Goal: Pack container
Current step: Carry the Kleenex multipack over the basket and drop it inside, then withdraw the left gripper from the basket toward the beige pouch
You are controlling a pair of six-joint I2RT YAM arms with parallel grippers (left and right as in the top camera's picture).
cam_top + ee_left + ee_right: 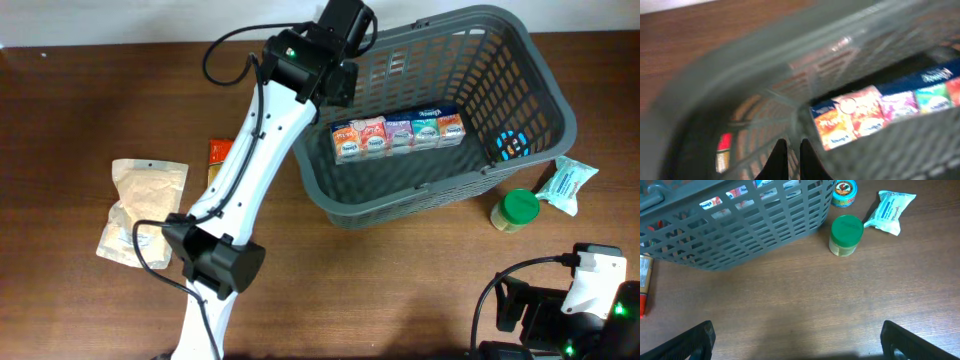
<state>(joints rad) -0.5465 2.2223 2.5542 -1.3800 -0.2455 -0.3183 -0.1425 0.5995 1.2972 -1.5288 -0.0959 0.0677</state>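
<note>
The boxes would stay in the basket if I lifted my left gripper now, because its shut fingers hang at the basket's side at the corner, short of the boxes.
The dark grey slotted basket (548, 92) stands at the back right of the table. It holds a row of colourful small boxes (398, 134), and a round blue tin (512, 144) stands just outside its right end. My left gripper (790, 151) hangs over the basket's far left corner, its fingers shut and empty, above the lattice wall (765, 107) with the boxes (860, 117) to the right. My right gripper (797, 340) is wide open and empty, high over bare table in front of the basket (740, 235).
A green-lidded jar (519, 209) (846, 234) and a white-blue packet (567, 184) (889, 211) lie right of the basket. A beige pouch (143, 210) and an orange packet (219, 158) lie at the left, the packet partly under my left arm.
</note>
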